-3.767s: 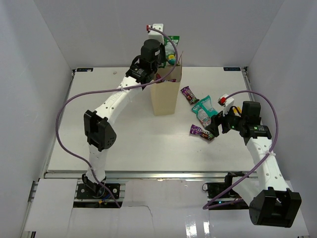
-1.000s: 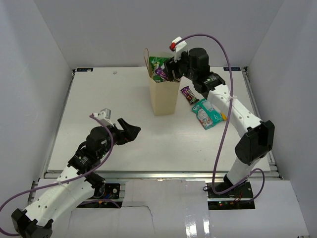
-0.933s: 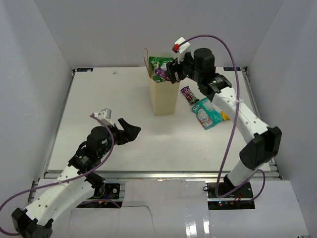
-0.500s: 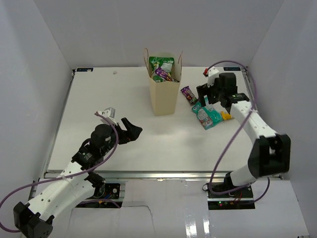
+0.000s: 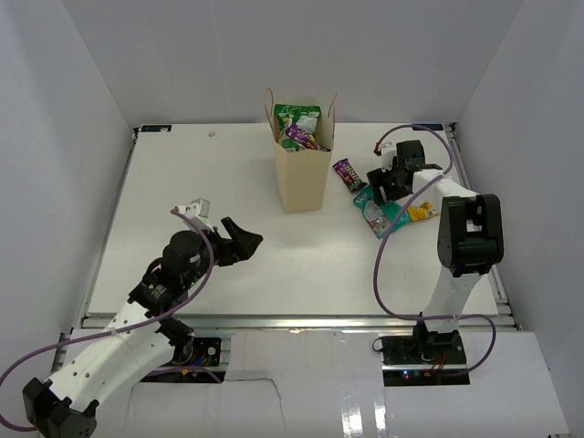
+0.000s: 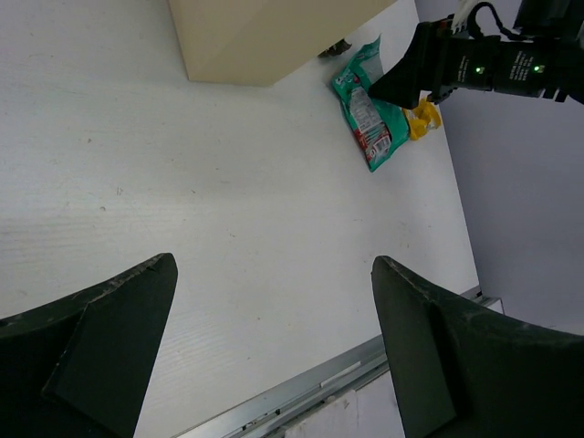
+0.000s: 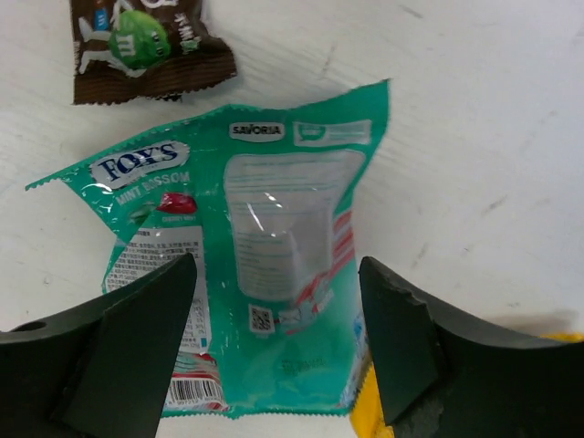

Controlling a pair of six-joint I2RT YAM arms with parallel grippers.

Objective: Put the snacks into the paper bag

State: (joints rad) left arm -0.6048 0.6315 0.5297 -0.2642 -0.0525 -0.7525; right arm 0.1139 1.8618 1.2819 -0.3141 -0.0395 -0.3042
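The robot's right gripper has its fingers wide apart over the teal bag (image 5: 385, 217) (image 7: 265, 274), so the teal bag would stay flat on the table if the gripper lifted it now.
The tan paper bag (image 5: 304, 173) stands upright at the table's back middle, with a green-white packet and a purple bar (image 5: 299, 126) showing in its mouth. Right of it lie a small dark candy bar (image 5: 347, 173), a teal bag (image 5: 385, 217) and a yellow packet (image 5: 420, 212). My right gripper (image 5: 376, 187) hangs low over the teal bag (image 7: 265, 274), open, a finger on each side of it. The candy bar (image 7: 146, 46) lies beyond the bag, and the yellow packet (image 7: 365, 415) pokes out under its near corner. My left gripper (image 5: 242, 239) is open and empty over the table's near left.
The left wrist view shows the paper bag's base (image 6: 274, 36), the teal bag (image 6: 365, 109), the right gripper (image 6: 401, 78) and the table's metal front edge (image 6: 319, 383). White walls close in the table on three sides.
My right arm left the mouth of the paper bag, swung right and came down over the teal bag. Its jaws widened, then narrowed a little. The left arm moved from the bag's mouth to the table's near left.
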